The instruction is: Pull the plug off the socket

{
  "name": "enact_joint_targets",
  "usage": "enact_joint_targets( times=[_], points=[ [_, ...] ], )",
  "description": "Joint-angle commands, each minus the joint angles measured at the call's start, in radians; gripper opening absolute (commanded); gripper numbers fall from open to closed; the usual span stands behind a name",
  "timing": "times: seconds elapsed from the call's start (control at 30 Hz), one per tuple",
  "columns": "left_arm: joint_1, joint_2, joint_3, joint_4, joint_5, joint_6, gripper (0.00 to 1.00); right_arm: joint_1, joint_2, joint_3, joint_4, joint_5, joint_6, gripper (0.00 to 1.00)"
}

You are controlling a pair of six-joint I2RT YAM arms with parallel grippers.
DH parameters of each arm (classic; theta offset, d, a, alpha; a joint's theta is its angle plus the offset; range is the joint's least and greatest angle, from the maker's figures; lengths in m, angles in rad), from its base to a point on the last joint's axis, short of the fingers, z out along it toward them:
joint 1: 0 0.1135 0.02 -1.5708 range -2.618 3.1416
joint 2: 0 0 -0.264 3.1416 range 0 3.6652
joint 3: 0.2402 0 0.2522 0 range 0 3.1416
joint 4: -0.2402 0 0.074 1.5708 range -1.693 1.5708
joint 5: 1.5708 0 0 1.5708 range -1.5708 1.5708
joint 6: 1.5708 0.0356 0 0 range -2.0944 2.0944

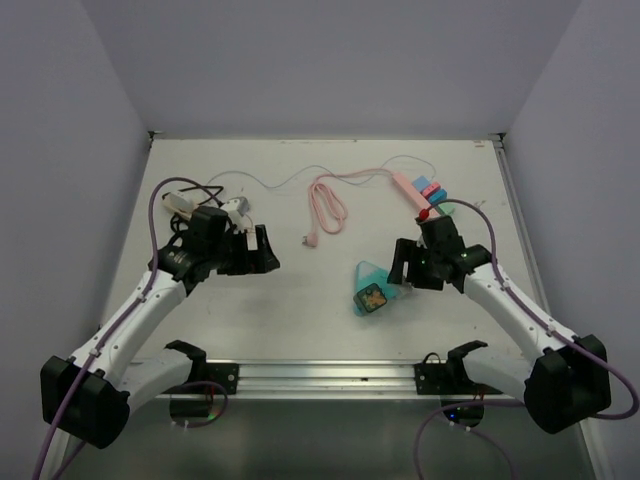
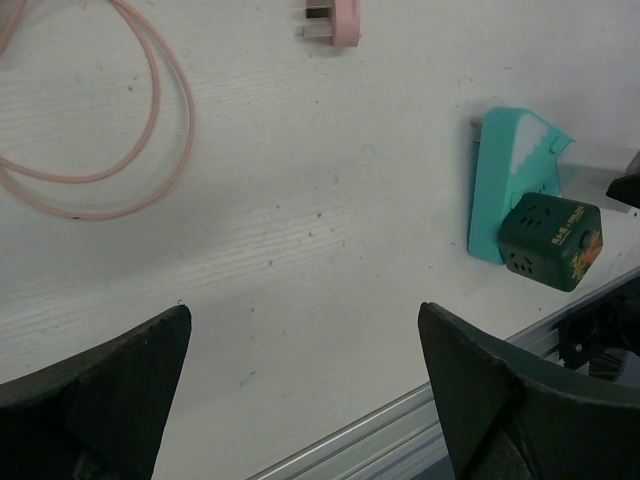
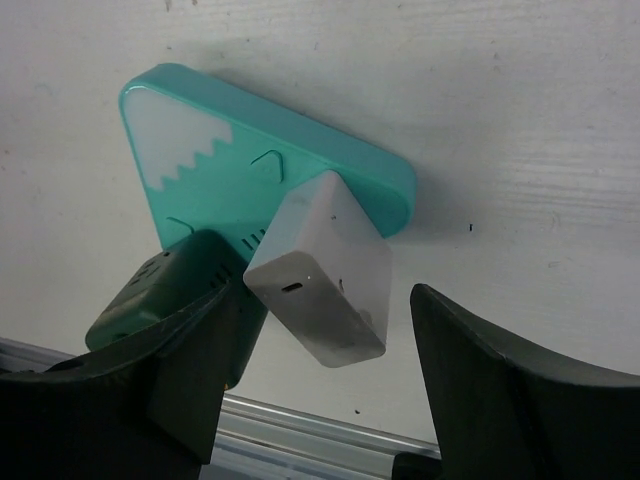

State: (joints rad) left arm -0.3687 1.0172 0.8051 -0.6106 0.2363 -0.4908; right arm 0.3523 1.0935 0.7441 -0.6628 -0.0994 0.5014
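Next, the left gripper grabs the teal socket block [image 1: 370,277] [image 2: 510,170] across its thin edge, which leaves both plugs free to pull off.
A teal triangular socket block [image 1: 370,277] lies flat on the table at centre right. In the right wrist view a white cube plug [image 3: 325,270] and a dark green cube plug [image 3: 160,290] stick out of the socket block [image 3: 200,140]. My right gripper [image 3: 320,350] is open, its two fingers either side of the white plug without touching it. In the top view it [image 1: 405,265] sits just right of the block. My left gripper [image 1: 262,250] is open and empty, well left of the block [image 2: 510,170], over bare table [image 2: 305,370].
A pink cable [image 1: 325,205] with its plug [image 2: 335,20] coils behind the block, running to a pink power strip [image 1: 412,190] at the back right. White cabled items [image 1: 235,208] lie behind the left gripper. An aluminium rail [image 1: 320,375] borders the near edge.
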Motion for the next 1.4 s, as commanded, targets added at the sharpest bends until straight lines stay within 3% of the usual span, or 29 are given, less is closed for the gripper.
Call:
enact_joint_targets(
  times=[0.0, 0.17, 0.27, 0.3, 0.37, 0.4, 0.47, 0.8, 1.23, 1.37],
  points=[
    [-0.006, 0.0, -0.012, 0.072, 0.049, -0.06, 1.0, 0.06, 0.058, 0.034, 0.026, 0.087, -0.018, 0.73],
    [-0.006, 0.003, -0.027, 0.092, 0.066, -0.094, 0.99, 0.155, 0.126, 0.067, 0.051, 0.154, -0.021, 0.56],
    [-0.006, 0.012, -0.03, 0.097, 0.064, -0.107, 0.99, 0.223, 0.181, 0.104, 0.083, 0.173, -0.017, 0.39],
    [-0.006, 0.018, -0.033, 0.1, 0.064, -0.117, 0.99, 0.252, 0.198, 0.115, 0.104, 0.175, -0.017, 0.28],
    [-0.006, 0.024, -0.034, 0.113, 0.066, -0.14, 0.99, 0.281, 0.242, 0.147, 0.149, 0.171, -0.015, 0.17],
    [-0.006, 0.03, -0.041, 0.121, 0.066, -0.146, 0.98, 0.31, 0.255, 0.156, 0.167, 0.168, -0.017, 0.07],
    [-0.006, 0.038, -0.047, 0.15, 0.066, -0.167, 0.98, 0.341, 0.29, 0.176, 0.212, 0.159, -0.018, 0.0],
    [-0.006, 0.109, -0.104, 0.314, 0.106, -0.212, 0.98, 0.444, 0.359, 0.117, 0.646, -0.016, 0.032, 0.0],
    [-0.006, 0.199, -0.127, 0.456, 0.12, -0.209, 0.9, 0.478, 0.394, 0.107, 0.81, -0.137, -0.049, 0.0],
    [-0.006, 0.218, -0.155, 0.508, 0.106, -0.221, 0.8, 0.494, 0.404, 0.121, 0.825, -0.148, -0.054, 0.0]
  ],
)
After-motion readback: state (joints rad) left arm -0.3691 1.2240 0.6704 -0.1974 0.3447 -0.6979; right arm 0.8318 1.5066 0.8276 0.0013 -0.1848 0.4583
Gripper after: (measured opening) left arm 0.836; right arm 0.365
